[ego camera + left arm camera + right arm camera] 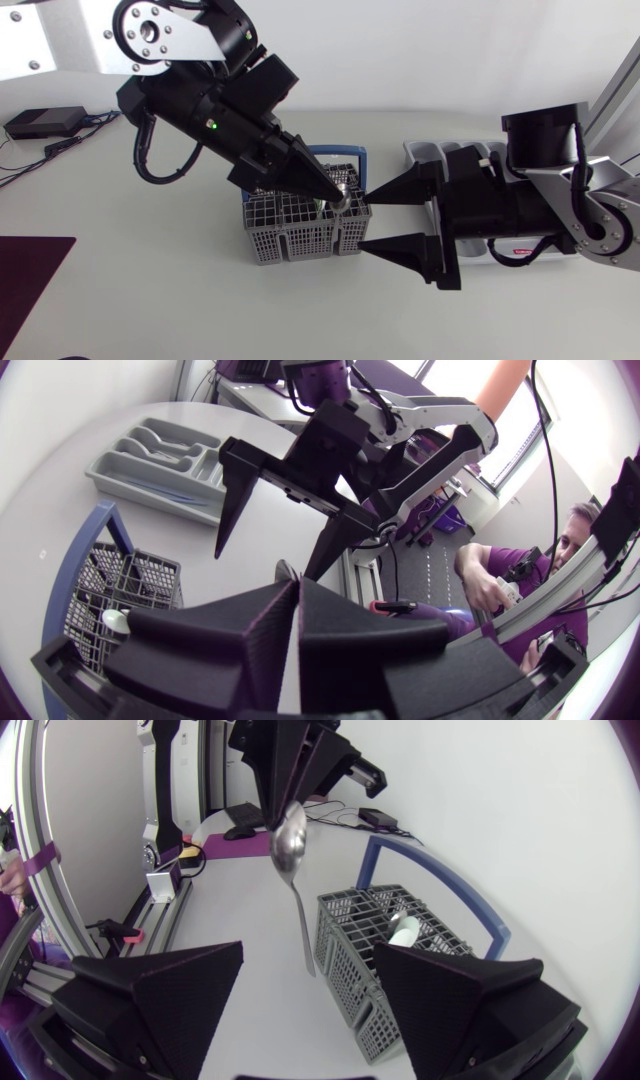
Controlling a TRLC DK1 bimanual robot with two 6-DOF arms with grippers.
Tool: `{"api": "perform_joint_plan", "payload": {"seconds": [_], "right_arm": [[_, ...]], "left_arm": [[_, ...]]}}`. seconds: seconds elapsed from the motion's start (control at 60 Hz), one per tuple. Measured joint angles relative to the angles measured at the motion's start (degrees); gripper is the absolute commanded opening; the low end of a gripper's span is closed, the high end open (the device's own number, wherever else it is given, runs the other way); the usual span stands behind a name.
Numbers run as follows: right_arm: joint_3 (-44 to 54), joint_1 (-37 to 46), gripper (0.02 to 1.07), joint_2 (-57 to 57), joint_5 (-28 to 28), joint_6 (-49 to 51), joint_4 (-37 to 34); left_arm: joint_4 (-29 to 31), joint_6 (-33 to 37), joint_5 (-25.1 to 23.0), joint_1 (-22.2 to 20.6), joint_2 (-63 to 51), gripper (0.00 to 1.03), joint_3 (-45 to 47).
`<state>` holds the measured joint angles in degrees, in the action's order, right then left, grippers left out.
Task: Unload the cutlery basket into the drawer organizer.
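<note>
My right gripper grabs the metal spoon by its hanging handle next, then takes the spoon over for the drawer organizer.
My left gripper is shut on the bowl of a steel spoon, whose handle hangs down beside the grey cutlery basket. The basket has a blue handle and holds a white piece. My right gripper stands open just right of the basket, its fingertips short of the spoon, with nothing between them. In the left wrist view the right gripper faces my shut left fingers. The grey drawer organizer lies behind the right arm, some cutlery in it.
A black box with cables sits at the table's far left. A dark mat lies at the left front edge. The right arm covers most of the organizer in the head view.
</note>
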<state>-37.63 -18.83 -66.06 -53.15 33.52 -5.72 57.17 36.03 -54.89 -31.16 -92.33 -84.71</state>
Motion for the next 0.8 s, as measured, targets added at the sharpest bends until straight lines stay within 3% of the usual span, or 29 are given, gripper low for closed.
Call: {"api": "perform_joint_plan", "payload": {"seconds": [0.083,0.3,0.567,0.667,0.8], "right_arm": [[-0.2,-1.5,0.92,-0.4,-0.2,0.7,-0.6],[-0.8,-3.6,0.77,-1.1,-0.7,1.6,-1.5],[-1.4,-3.6,0.44,-1.6,-1.2,3.8,-2.3],[-1.4,-3.6,0.38,-1.8,-1.6,4.5,-2.8],[-1.4,-3.6,0.38,-1.9,-2.0,5.6,-3.4]], "left_arm": [[0.3,0.0,-0.3,-0.7,-0.5,0.23,0.0],[0.6,0.0,-0.4,-1.8,-1.2,0.23,0.0],[1.4,0.0,-0.4,-2.8,-2.4,0.23,-0.9],[1.5,0.0,-0.4,-2.8,-2.7,0.23,-1.3],[1.5,0.0,-0.4,-3.2,-3.0,0.23,-1.3]]}}
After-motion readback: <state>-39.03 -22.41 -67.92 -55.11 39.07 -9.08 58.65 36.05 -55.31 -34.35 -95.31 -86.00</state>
